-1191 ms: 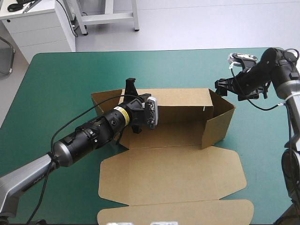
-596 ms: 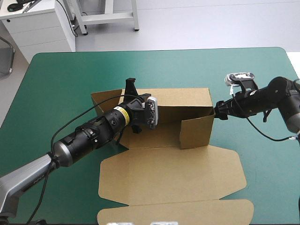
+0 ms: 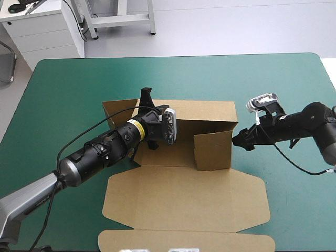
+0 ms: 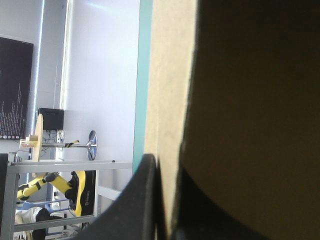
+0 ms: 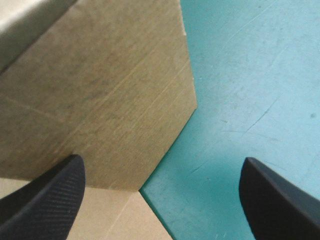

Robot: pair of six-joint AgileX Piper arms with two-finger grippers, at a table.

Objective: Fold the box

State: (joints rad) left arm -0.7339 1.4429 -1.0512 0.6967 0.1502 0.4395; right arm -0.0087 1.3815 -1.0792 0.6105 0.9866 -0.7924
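Note:
The box's end flap is the part my right gripper should grab next, by its top edge [image 3: 214, 133], to fold the box's end into shape beside the box's back side [image 3: 197, 110].
The brown box [image 3: 184, 199] lies mid-table with its lid flat toward the front edge. Its back wall [image 3: 199, 110] stands upright. The right end flap [image 3: 212, 151] is swung inward across the tray. My left gripper [image 3: 148, 107] is shut on the back wall near its left end; in the left wrist view the board edge [image 4: 170, 100] runs up between the fingers of the left gripper [image 4: 167, 167]. My right gripper [image 3: 239, 140] touches the box's right end. In the right wrist view the right gripper [image 5: 161, 161] is open, with a brown panel [image 5: 100, 100] ahead of one finger.
The teal-green cover [image 3: 68, 84] stretches beyond the box to the far and left edges. More of the cover [image 3: 294, 199] lies to the right of the lid. The lid's front flap [image 3: 184, 241] reaches close to the table's front edge.
My right gripper came down and moved left against the box's right end. The end flap swung inward and the lid slid a little left. The left arm stayed put.

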